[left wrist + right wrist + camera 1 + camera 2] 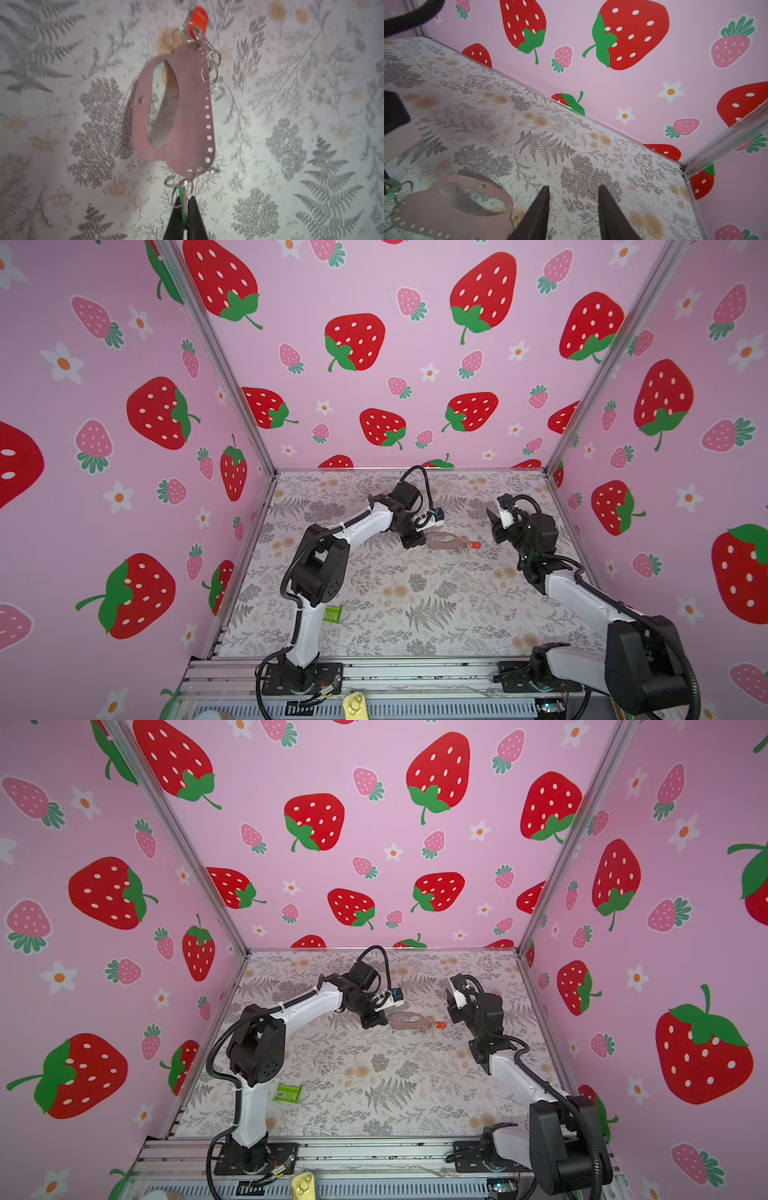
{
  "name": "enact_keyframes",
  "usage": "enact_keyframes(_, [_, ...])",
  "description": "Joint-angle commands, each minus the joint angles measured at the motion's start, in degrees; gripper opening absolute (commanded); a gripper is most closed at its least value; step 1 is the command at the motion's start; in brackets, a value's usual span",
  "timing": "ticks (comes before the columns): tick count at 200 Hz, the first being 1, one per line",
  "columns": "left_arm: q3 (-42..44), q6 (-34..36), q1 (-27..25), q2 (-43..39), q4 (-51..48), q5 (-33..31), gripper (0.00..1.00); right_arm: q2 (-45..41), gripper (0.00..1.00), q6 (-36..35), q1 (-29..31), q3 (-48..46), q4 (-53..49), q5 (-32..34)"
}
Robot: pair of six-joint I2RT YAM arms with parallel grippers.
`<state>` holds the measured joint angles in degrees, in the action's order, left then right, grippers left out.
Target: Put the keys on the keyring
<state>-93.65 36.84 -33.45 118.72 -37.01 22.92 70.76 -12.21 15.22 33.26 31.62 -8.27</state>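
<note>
The mauve keyring [187, 116] hangs above the table, apart from its shadow, and would drop if I opened my left gripper now, so I should first lower the gripper about 4 cm and move it back about 2 cm toward my base, then let go.
The mauve keyring [187, 116] hangs just over the table, also visible in both top views [442, 540] [405, 1020]. Silver rings [210, 62] run along one edge of it. The red-orange key [200, 18] sits at its far end, its ring among those rings, and shows in both top views [473, 544] [439, 1025]. My left gripper [184, 198] is shut on the green key [182, 195], seen edge-on, which is linked to rings at the keyring's near end. My right gripper [573, 188] stands open and empty, raised just right of the red-orange key [493, 526].
A green packet with a barcode label [332, 614] [286, 1092] lies near the left arm's base. Strawberry-patterned walls close in the floral table [415, 614] at the back and sides. An aluminium rail [415, 672] runs along the front.
</note>
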Motion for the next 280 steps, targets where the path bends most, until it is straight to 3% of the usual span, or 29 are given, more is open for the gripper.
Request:
enact_keyframes(1, [4.53,3.74,1.08,-4.54,-0.43,-4.16,0.00,0.15,0.40,-0.27,0.16,-1.52,-0.33,0.50])
enact_keyframes(33, [11.00,4.48,2.46,-6.11,-1.23,-6.78,0.05,1.35,0.40,1.06,0.24,-3.39,0.55,0.04])
enact_keyframes(76, [16.42,0.89,4.46,-8.64,-0.03,-9.94,0.46,2.75,0.41,1.17,0.16,-4.13,0.79,1.10])
enact_keyframes(102, [23.76,-7.27,8.27,-18.20,8.33,-10.25,0.76,2.94,0.44,1.81,-0.22,-4.65,0.79,3.50])
enact_keyframes(117, [30.84,-13.45,12.42,-25.58,17.10,-10.96,1.00,3.24,0.47,3.50,-1.23,-5.21,1.41,4.45])
enact_keyframes(125, [35.28,-16.96,15.20,-29.35,22.41,-11.00,0.99,3.61,0.51,4.82,-1.92,-5.81,2.33,4.84])
enact_keyframes(128, [37.05,-18.19,16.28,-30.66,25.29,-11.23,0.99,3.64,0.57,5.42,-2.19,-6.13,2.97,5.15])
enact_keyframes(135, [40.95,-21.23,18.66,-33.38,31.10,-12.15,0.99,4.01,0.77,6.89,-2.73,-6.95,4.54,6.21])
enact_keyframes(139, [43.46,-22.85,19.88,-34.82,34.36,-12.82,0.99,4.26,0.97,7.88,-3.18,-7.53,5.66,6.69])
enact_keyframes(141, [44.62,-23.50,20.68,-35.41,35.91,-13.05,0.99,4.44,1.00,8.38,-3.38,-7.97,6.31,6.89])
enact_keyframes(167, [56.07,-28.81,27.81,-40.83,49.90,-16.65,0.99,5.93,0.99,11.24,-5.05,-13.40,15.21,10.11])
enact_keyframes(190, [64.84,-34.95,31.96,-40.80,65.99,-18.78,0.99,6.49,0.99,9.69,-5.23,-20.42,30.13,12.11])
enact_keyframes(203, [66.28,-35.21,33.38,-38.04,72.42,-17.39,0.99,6.95,0.99,7.11,-5.24,-22.85,36.65,10.38])
enact_keyframes(224, [66.53,-36.76,35.58,-32.37,77.53,-13.97,0.99,14.42,0.99,6.05,-5.48,-24.40,47.99,8.94])
enact_keyframes(240, [69.57,-38.21,36.53,-29.19,86.61,-12.98,0.99,16.93,0.99,6.97,-6.02,-24.28,48.96,10.86])
enact_keyframes(249, [68.86,-37.77,36.71,-30.15,82.95,-12.71,0.99,21.01,0.99,7.40,-6.15,-25.29,56.87,10.49])
enact_keyframes(264, [68.14,-37.74,36.09,-29.68,82.42,-14.64,0.99,17.75,0.99,7.39,-6.58,-21.46,44.07,10.16])
enact_keyframes(280, [68.02,-37.72,35.69,-29.69,82.29,-16.67,0.99,19.75,0.99,8.84,-7.58,-20.01,44.69,9.89])
